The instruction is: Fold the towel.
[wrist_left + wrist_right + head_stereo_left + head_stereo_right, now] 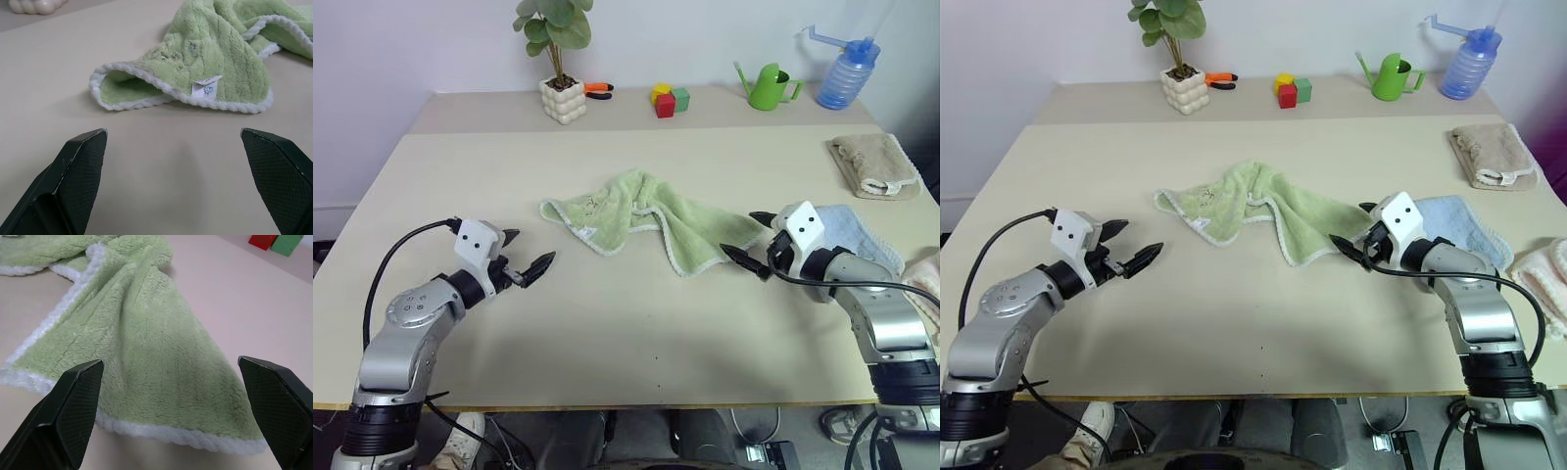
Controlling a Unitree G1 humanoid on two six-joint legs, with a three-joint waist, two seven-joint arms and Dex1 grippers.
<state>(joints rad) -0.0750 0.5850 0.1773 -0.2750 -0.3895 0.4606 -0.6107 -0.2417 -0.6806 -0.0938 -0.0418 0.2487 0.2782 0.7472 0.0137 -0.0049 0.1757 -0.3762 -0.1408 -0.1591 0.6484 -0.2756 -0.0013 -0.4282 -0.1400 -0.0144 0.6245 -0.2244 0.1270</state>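
The white edging at the tagged end is lifted by a hollow fold on one side of the tag, and my left gripper next needs to grab the towel by the low-lying hem corner [546, 208] on the other side of the tag.
The light green towel [646, 217] with whitish edging lies crumpled in the middle of the table [607, 323]. A small white tag [205, 87] sticks out of its near left edge. My left gripper [527, 253] hovers open over bare table, left of and nearer than the towel's left corner. On the right, my right gripper [750, 241] is open too, its fingertips [78, 396] just above the towel's right flap [146, 367], with nothing held.
A light blue folded towel [847, 230] lies behind my right gripper, and a beige folded towel [873, 164] lies at the far right. Along the back stand a potted plant [562, 93], orange pliers [598, 91], coloured blocks [670, 99], a green watering can [770, 86] and a blue spray bottle [847, 70].
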